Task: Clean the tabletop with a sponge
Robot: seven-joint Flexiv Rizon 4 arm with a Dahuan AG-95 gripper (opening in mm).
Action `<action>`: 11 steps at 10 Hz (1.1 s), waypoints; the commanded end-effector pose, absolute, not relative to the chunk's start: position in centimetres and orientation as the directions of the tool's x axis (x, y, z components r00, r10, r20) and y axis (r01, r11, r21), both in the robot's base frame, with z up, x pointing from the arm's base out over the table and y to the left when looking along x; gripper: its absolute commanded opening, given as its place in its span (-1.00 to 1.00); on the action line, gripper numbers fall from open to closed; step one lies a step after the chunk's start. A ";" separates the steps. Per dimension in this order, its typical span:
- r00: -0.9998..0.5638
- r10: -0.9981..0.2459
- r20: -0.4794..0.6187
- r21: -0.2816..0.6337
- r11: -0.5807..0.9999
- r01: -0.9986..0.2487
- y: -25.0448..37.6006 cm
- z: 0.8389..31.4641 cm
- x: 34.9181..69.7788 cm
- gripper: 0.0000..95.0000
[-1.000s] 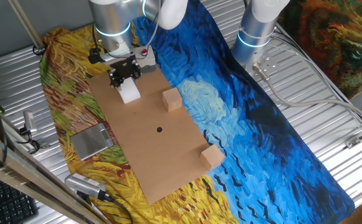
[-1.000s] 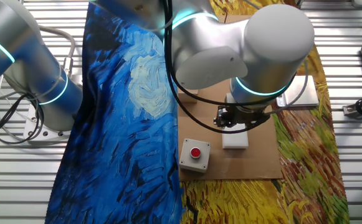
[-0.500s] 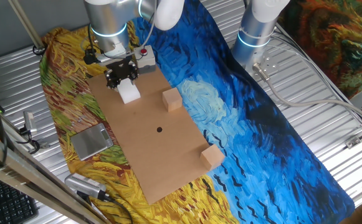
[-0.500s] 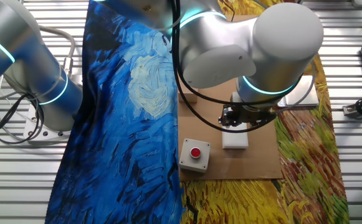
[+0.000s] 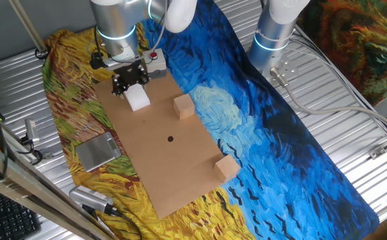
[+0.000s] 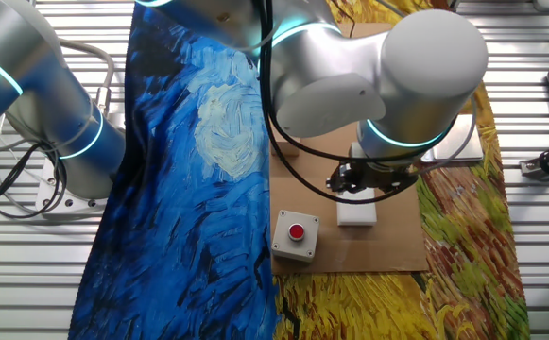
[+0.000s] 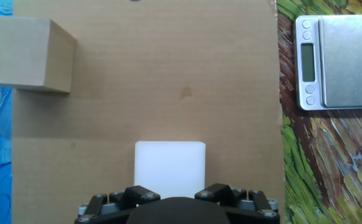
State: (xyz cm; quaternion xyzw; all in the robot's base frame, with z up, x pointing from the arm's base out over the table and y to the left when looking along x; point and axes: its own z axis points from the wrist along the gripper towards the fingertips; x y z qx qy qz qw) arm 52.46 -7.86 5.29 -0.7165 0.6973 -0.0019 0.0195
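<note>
My gripper should next grab the white sponge across its middle (image 5: 137, 97) to wipe the cardboard tabletop.
The tan cardboard tabletop (image 5: 173, 163) lies on the painted cloth, with a small dark spot (image 5: 170, 139) near its middle. The white sponge (image 5: 138, 99) rests flat on its far left part; it also shows in the other fixed view (image 6: 357, 213) and the hand view (image 7: 170, 163). My gripper (image 5: 130, 83) hovers just above the sponge's far end and is open, with its fingers (image 7: 142, 194) apart over the sponge's far edge. In the other fixed view the gripper (image 6: 368, 185) sits under the big arm joint. The board shows there too (image 6: 399, 247), and in the hand view (image 7: 168, 74).
Two tan wooden cubes (image 5: 184, 107) (image 5: 226, 168) stand on the board; one shows in the hand view (image 7: 25, 53). A grey scale (image 5: 95, 151) (image 7: 342, 62) lies beside the board. A red-button box (image 5: 154, 60) (image 6: 295, 234) sits by the gripper. A second arm base (image 5: 273, 33) stands behind.
The gripper has shifted slightly left over the last second, then held almost still. The sponge has not moved.
</note>
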 end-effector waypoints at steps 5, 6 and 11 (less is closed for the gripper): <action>0.017 -1.000 -0.020 -0.035 -0.016 -0.999 -7.9 4.0 52.6 0.60; 0.015 -1.000 -0.019 -0.034 -0.014 -0.999 -7.9 4.0 52.6 0.60; 0.001 -1.000 -0.022 -0.035 -0.001 -0.999 -7.9 3.8 52.3 0.60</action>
